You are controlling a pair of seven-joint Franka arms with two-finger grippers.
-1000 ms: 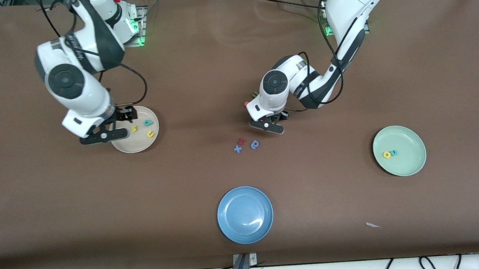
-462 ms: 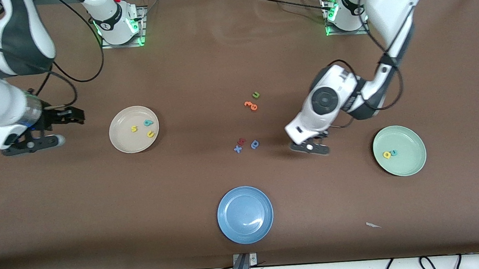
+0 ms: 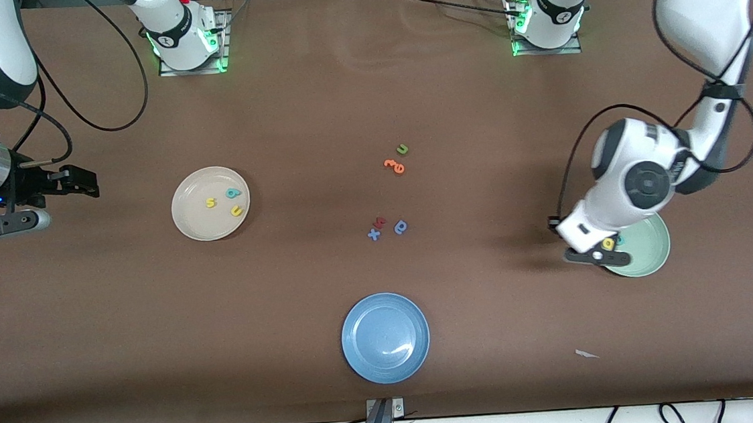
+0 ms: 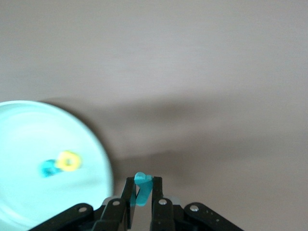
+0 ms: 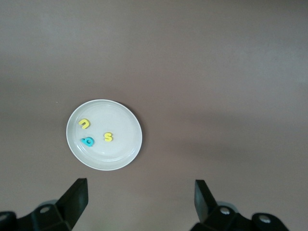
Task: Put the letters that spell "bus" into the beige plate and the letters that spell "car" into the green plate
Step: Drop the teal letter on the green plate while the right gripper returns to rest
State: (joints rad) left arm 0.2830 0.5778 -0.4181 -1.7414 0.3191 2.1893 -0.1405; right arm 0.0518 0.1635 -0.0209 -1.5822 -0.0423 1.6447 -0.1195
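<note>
The teal "r" in my left gripper hangs beside the green plate's rim (image 4: 108, 159), so it is too early to release. I should move the "r" about 9 cm across, over the green plate, first, then let go.
The beige plate (image 3: 189, 226) holds a yellow "s" (image 3: 210, 202), a teal "b" (image 3: 232, 193) and a yellow "u" (image 3: 237, 211). The right wrist view shows that plate (image 5: 125, 144) and its letters too. The green plate (image 3: 648, 254) holds a yellow "a" (image 3: 608, 243) touching a teal "c" (image 3: 619, 239). My left gripper (image 3: 598, 256) hangs over the green plate's rim, shut on a thin teal "r" (image 4: 143, 187) held upright between its fingers. My right gripper (image 5: 140, 197) is open and empty, up in the air near the right arm's end of the table (image 3: 38, 221).
A blue plate (image 3: 385, 337) sits near the front camera. Loose letters lie mid-table: a green "u" (image 3: 402, 149), orange letters (image 3: 395, 165), a blue "x" (image 3: 373, 234), a red letter (image 3: 381, 222), a blue rounded letter (image 3: 401, 227). A paper scrap (image 3: 587, 354) lies nearer the camera than the green plate.
The left arm swung from the loose letters mid-table to the green plate's rim, carrying the teal "r". The right arm drew away from the beige plate toward its table end.
</note>
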